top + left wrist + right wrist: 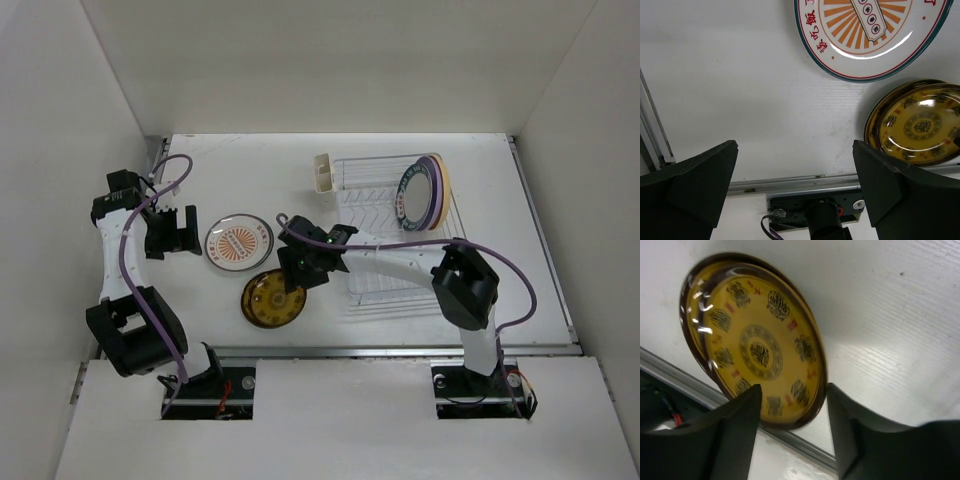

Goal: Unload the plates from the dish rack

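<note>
My right gripper next pinches the plate at its exposed far rim point(421, 167), fingers on both sides of it, to unload the teal-rimmed white plate from the rack point(372, 205).
The wire dish rack point(372, 205) stands at the right middle of the table. Three plates stand upright in its far right end: one white with a teal rim point(415, 196), a lavender one and a tan one behind it. A white plate with an orange centre point(239, 242) point(870, 35) and two stacked amber-yellow plates point(272, 298) point(920, 125) point(755, 340) lie flat on the table left of the rack. My right gripper point(296, 272) point(792, 410) is open, its fingers on either side of the upper amber plate's rim. My left gripper point(172, 232) point(795, 185) is open and empty, left of the orange-centre plate.
A small cream utensil cup point(324, 171) hangs at the rack's far left corner. A metal rail point(340, 350) point(790, 182) runs along the table's front edge. White walls close in the left, right and back sides.
</note>
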Controlling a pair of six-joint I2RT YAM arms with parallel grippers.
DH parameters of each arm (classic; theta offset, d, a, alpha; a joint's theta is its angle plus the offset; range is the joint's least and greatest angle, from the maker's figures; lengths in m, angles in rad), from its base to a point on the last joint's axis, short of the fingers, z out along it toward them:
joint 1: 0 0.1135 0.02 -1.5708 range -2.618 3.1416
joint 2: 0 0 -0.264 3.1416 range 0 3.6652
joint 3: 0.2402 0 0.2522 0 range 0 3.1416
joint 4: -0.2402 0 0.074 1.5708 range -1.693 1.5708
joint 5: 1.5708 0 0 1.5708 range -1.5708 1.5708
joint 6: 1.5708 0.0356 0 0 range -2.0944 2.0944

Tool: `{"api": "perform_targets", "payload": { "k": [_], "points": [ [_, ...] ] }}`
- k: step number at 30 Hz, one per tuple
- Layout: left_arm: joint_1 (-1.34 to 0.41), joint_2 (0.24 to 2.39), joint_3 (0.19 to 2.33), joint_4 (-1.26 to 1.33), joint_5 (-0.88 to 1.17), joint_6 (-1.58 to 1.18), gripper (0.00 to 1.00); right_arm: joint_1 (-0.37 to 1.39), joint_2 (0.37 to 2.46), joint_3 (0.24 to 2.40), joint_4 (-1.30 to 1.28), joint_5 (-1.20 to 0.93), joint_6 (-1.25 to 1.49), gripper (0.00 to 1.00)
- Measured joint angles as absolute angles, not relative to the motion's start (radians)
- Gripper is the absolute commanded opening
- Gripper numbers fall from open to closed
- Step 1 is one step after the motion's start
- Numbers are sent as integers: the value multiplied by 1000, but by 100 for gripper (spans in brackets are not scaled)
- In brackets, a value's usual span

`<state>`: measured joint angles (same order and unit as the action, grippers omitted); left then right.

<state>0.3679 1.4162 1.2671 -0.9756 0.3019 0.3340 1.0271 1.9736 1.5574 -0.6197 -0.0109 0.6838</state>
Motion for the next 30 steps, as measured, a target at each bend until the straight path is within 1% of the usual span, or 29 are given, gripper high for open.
{"api": "perform_targets", "payload": {
  "k": [2,4,12,13,16,18,21,22,25,27,30],
  "points": [
    [368,1416,1267,-977,299,336,100,1028,1974,1551,-628,-13,691,75],
    [368,1416,1267,-978,298,337,100,1028,1974,1554,-637,-12,691,78],
    [368,1411,1267,-989,306,340,100,1028,1991,1639,-739,65,682,78],
    [368,1409,1267,-992,307,340,100,1028,1987,1650,-752,81,682,79],
    [368,1400,1267,-995,307,347,100,1019,1938,1682,-804,144,681,82],
    [368,1387,1267,-994,307,354,100,995,1874,1723,-859,204,680,82],
    [368,1333,1258,-968,327,371,100,891,1758,1827,-930,310,667,76],
    [368,1299,1246,-950,349,381,100,821,1714,1877,-951,352,659,70],
    [368,1187,1228,-913,431,391,100,614,1641,1959,-974,460,635,59],
    [368,1170,1248,-910,488,379,100,495,1620,1962,-994,529,616,53],
    [368,1224,1304,-909,582,364,100,430,1645,1930,-1023,577,577,47]
  ]
}}
